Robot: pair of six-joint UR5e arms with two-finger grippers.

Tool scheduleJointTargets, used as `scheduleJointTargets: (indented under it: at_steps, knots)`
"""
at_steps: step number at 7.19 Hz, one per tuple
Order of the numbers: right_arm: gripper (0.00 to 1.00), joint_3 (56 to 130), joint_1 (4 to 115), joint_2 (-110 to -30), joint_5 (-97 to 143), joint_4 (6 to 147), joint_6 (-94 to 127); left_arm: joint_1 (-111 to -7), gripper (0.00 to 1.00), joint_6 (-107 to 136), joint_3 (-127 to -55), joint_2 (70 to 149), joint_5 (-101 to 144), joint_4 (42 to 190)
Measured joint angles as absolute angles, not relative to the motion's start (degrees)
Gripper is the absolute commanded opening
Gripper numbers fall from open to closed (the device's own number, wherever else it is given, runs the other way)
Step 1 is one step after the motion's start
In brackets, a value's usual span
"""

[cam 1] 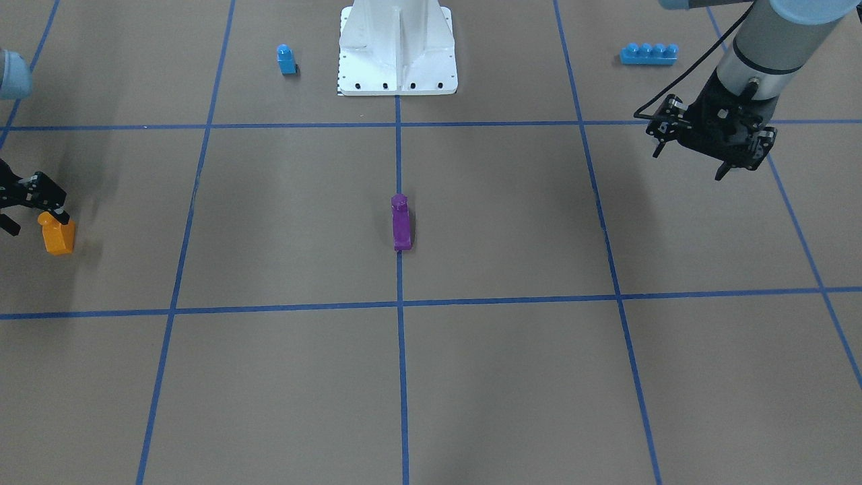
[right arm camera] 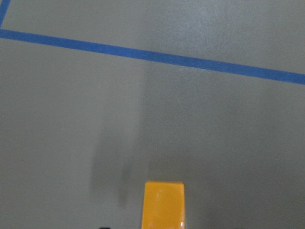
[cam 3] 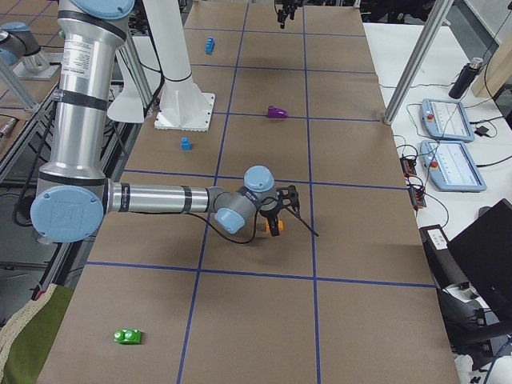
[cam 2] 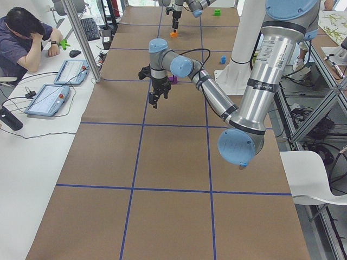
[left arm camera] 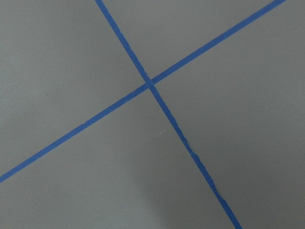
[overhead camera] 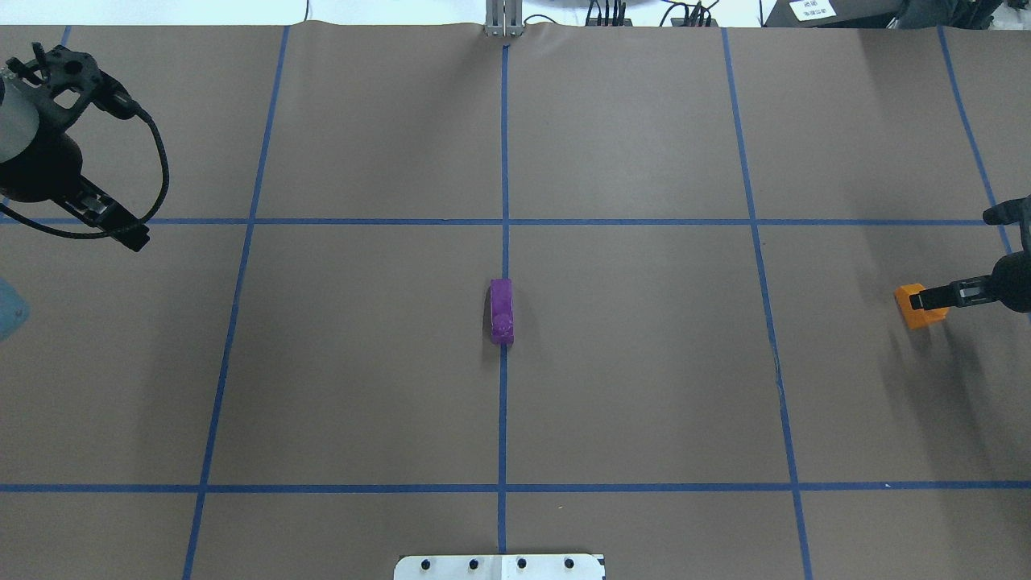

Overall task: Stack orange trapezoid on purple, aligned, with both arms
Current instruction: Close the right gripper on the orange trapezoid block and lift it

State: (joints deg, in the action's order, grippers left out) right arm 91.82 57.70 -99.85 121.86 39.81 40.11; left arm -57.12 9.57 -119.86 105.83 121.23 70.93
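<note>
The orange trapezoid (cam 1: pixel 58 237) needs to be stacked squarely on the purple block (cam 1: pixel 401 222), so my right gripper should pick up the trapezoid by its long sides next.
The orange trapezoid (cam 1: pixel 58 237) stands on the table at the robot's far right; it also shows in the overhead view (overhead camera: pixel 918 308) and at the bottom edge of the right wrist view (right arm camera: pixel 163 206). My right gripper (cam 1: pixel 37 225) is open and low at this block, with one fingertip (overhead camera: pixel 926 299) over it. I cannot tell whether the jaws straddle it. The purple block (cam 1: pixel 401 222) lies on the centre tape line (overhead camera: pixel 501 311), apart from both arms. My left gripper (cam 1: pixel 687 165) is open and empty, raised above the table at the far left.
A small blue single-stud block (cam 1: pixel 286 59) and a long blue brick (cam 1: pixel 648 54) sit on either side of the white robot base (cam 1: pixel 397 74). A green block (cam 3: pixel 128 336) lies near the table's right end. An operator (cam 2: pixel 24 32) sits at a side desk.
</note>
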Motion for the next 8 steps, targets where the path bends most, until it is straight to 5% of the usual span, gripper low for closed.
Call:
scheduleJointTargets:
  at_steps: [4, 5, 6, 8]
  knots:
    - [0.66, 91.0, 55.3, -99.7, 119.5, 40.2, 40.2, -57.1, 1.00, 9.7, -119.9, 105.8, 121.2, 70.9]
    - [0.42, 91.0, 54.7, -99.6, 118.8, 40.2, 40.3, -57.1, 1.00, 9.7, -119.9, 105.8, 121.3, 70.9]
    - [0.06, 91.0, 54.4, -99.5, 118.5, 40.3, 40.3, -57.1, 1.00, 9.7, -119.9, 105.8, 121.3, 70.9]
    - [0.00, 91.8, 54.0, -99.4, 118.4, 42.2, 40.2, -57.1, 1.00, 9.6, -119.8, 105.8, 121.2, 70.9]
